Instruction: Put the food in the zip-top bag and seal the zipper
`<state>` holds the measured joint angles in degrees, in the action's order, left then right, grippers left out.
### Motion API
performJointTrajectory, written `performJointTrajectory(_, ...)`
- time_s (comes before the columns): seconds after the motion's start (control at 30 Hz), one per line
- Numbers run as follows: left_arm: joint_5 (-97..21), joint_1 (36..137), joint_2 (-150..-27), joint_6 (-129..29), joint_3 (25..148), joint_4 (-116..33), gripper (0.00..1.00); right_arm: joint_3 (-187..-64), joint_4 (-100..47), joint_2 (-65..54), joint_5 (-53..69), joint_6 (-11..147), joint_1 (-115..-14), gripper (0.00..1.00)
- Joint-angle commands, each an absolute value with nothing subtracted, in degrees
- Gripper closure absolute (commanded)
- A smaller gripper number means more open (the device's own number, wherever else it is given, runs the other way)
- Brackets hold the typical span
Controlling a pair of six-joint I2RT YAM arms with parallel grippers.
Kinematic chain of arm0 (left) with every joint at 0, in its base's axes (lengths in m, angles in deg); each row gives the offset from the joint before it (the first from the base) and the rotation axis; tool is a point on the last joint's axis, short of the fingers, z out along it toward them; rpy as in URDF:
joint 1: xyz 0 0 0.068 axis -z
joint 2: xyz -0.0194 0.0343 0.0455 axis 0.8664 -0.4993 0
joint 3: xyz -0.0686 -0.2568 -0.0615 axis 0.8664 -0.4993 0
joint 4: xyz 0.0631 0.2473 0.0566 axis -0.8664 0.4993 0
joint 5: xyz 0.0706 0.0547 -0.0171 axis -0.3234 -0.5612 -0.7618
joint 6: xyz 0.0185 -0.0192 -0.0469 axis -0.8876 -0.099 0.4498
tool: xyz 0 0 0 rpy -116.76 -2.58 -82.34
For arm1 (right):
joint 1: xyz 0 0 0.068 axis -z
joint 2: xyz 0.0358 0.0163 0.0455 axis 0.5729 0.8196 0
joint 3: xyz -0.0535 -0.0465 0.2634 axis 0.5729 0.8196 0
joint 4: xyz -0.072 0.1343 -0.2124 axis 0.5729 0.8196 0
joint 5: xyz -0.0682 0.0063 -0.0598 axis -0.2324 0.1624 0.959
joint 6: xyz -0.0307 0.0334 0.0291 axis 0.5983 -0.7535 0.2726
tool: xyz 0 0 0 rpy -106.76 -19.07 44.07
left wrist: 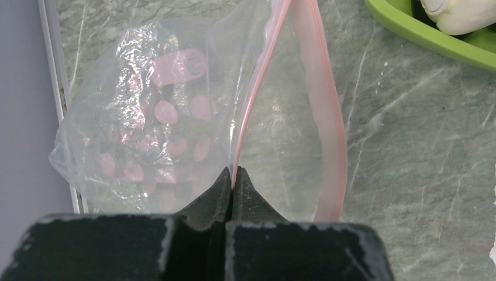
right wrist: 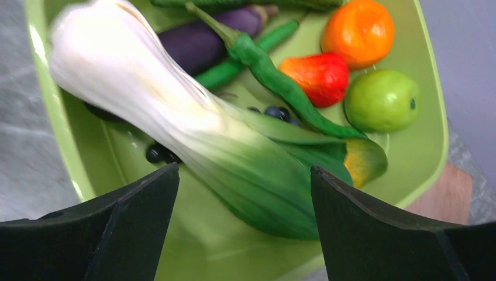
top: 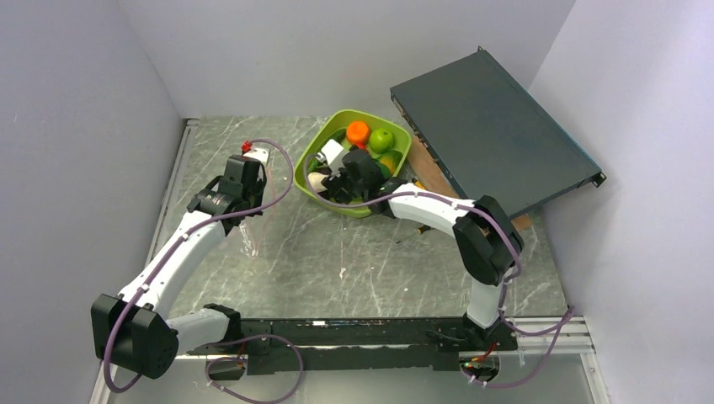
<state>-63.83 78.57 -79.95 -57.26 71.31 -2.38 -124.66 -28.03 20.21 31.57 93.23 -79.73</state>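
I will grab the leek (right wrist: 175, 111) with my right gripper by its green leafy end (right wrist: 261, 177), so the white end stays free to go into the zip-top bag first.
My left gripper (left wrist: 234, 174) is shut on one lip of the pink zipper (left wrist: 257, 88) and holds the clear zip-top bag (left wrist: 146, 117) up, mouth open. The other lip (left wrist: 330, 129) bows away to the right. In the top view the left gripper (top: 244, 175) is at the table's left. My right gripper (right wrist: 244, 175) is open over the lime-green tray (right wrist: 52, 117), its fingers either side of the white-green leek (right wrist: 175, 111). The tray also holds an orange (right wrist: 358, 29), red pepper (right wrist: 316, 76), green apple (right wrist: 381, 99), purple eggplant (right wrist: 199, 41), green pods (right wrist: 275, 76) and dark grapes (right wrist: 275, 111).
A dark flat box (top: 492, 130) leans at the back right, on a wooden block (top: 429, 164) next to the tray (top: 402, 143). A metal rail (top: 173, 194) runs along the table's left edge by the grey wall.
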Motion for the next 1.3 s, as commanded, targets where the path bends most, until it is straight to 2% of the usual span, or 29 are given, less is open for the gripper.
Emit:
performJointTrajectory(0.0, -62.74, 78.6, -78.33, -56.41, 72.79, -3.79, 1.0, -121.56, -24.81, 14.04, 23.2, 100.68, -75.61, 0.16)
performJointTrajectory(0.17, -62.47, 78.59, -78.66, -56.33, 72.94, -3.67, 1.0, -117.04, -28.39, 11.38, 13.86, 111.73, -72.13, 0.15)
performJointTrajectory(0.5, -61.85, 78.58, -77.93, -56.83, 72.28, -4.59, 1.0, -122.5, -26.87, 20.62, 9.5, 115.87, -71.44, 0.14)
performJointTrajectory(0.67, -61.93, 78.57, -78.54, -56.85, 72.52, -4.41, 1.0, -121.06, -30.45, 22.88, 10.78, 115.51, -71.54, 0.18)
performJointTrajectory(0.73, -61.95, 78.59, -78.6, -56.85, 72.5, -4.41, 1.0, -120.25, -31.68, 22.19, 12.2, 115.21, -71.57, 0.24)
performJointTrajectory(0.87, -61.68, 78.59, -78.64, -56.93, 72.48, -4.56, 1.0, -120.15, -30.57, 19.12, 10.65, 114.68, -71.6, 0.55)
performJointTrajectory(0.9, -61.68, 78.59, -78.68, -56.92, 72.48, -4.65, 1.0, -119.64, -31.32, 17.83, 10.54, 114.36, -71.6, 0.6)
performJointTrajectory(1.03, -61.68, 78.59, -78.68, -56.94, 72.46, -4.59, 1.0, -120.55, -30.26, 14.08, 10.45, 111.77, -71.69, 0.71)
performJointTrajectory(1.2, -61.77, 78.59, -78.15, -56.94, 72.27, -4.91, 1.0, -124.69, -24.37, 10.68, 10.38, 107.68, -72.57, 0.91)
performJointTrajectory(1.27, -61.56, 78.55, -77.88, -56.94, 72.17, -5.14, 1.0, -125.44, -23.72, 8.9, 12.2, 103.68, -73.54, 0.95)
